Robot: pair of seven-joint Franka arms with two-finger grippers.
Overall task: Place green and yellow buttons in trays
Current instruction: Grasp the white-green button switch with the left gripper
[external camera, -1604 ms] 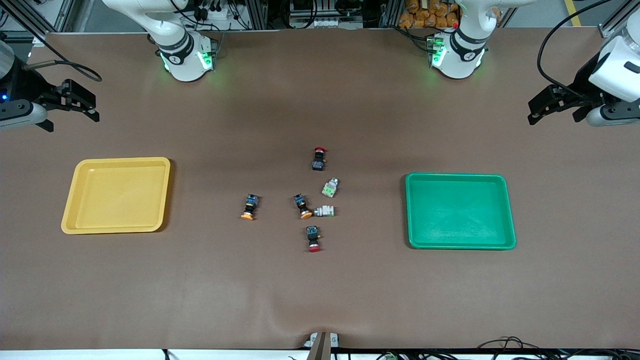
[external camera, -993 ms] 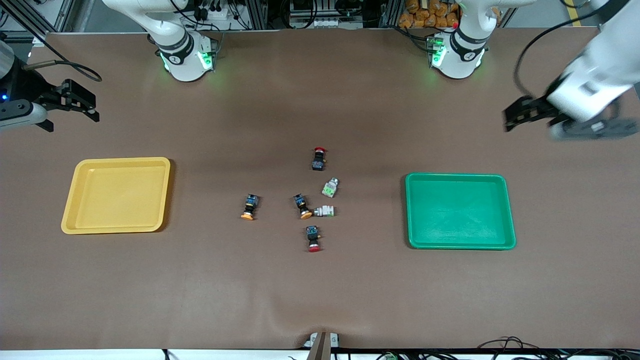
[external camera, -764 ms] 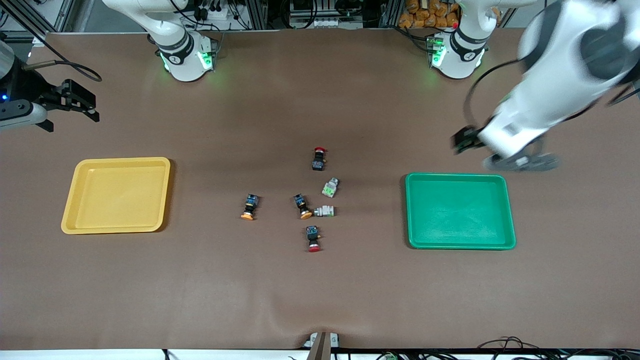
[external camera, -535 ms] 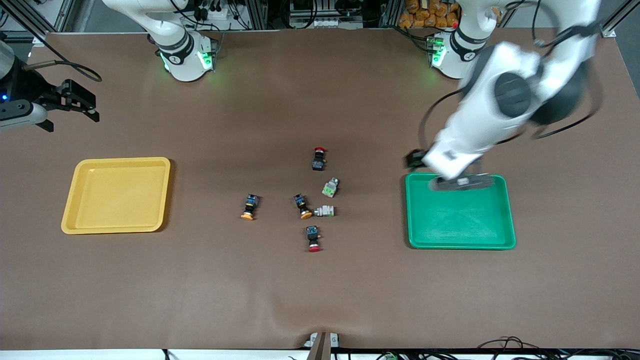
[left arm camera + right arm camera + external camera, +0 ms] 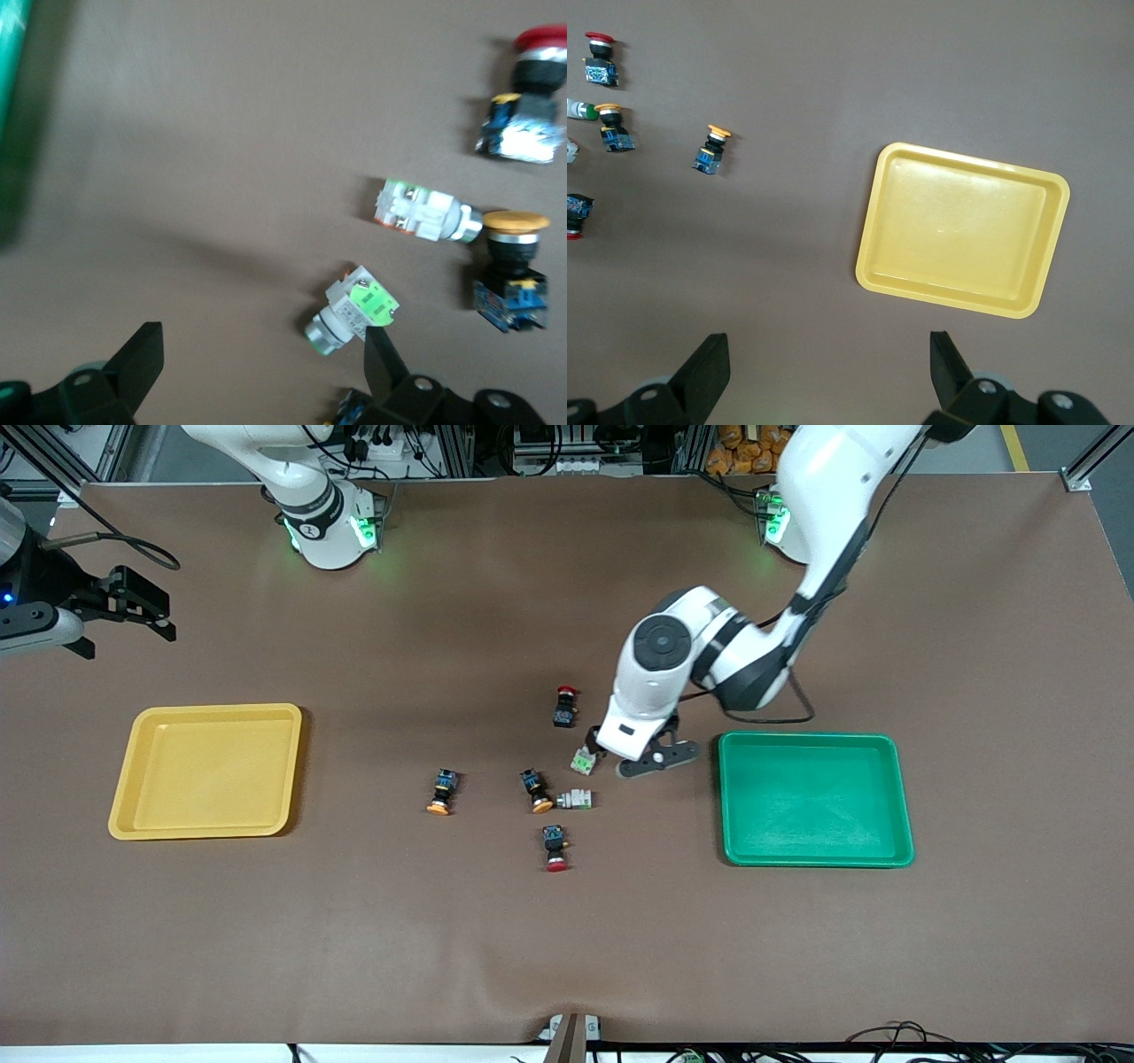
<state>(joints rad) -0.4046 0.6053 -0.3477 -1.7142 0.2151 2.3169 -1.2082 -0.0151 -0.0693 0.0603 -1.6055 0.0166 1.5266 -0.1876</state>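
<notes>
The robot's left hand should next pick up the green button by its silver head and white block (image 5: 584,761). Then the button can go in the green tray (image 5: 815,799).
Two green buttons lie mid-table: one (image 5: 582,761) (image 5: 354,308) just inside one finger of my left gripper (image 5: 611,751) (image 5: 261,350), which is open and hovers low over it; the other (image 5: 576,800) (image 5: 425,211) lies nearer the front camera, touching a yellow button (image 5: 535,790) (image 5: 509,266). A second yellow button (image 5: 440,791) (image 5: 709,149) lies toward the yellow tray (image 5: 208,771) (image 5: 966,230). The green tray (image 5: 815,799) sits toward the left arm's end. My right gripper (image 5: 133,607) (image 5: 828,350) waits open, high over the table past the yellow tray.
Two red-capped black switches lie by the cluster, one farther from the front camera (image 5: 564,706) (image 5: 532,115), one nearer (image 5: 555,848). Both trays hold nothing. Brown mat covers the table.
My left arm has swung from the left arm's end of the table, across the green tray, down to the cluster of buttons. The right arm has not moved.
</notes>
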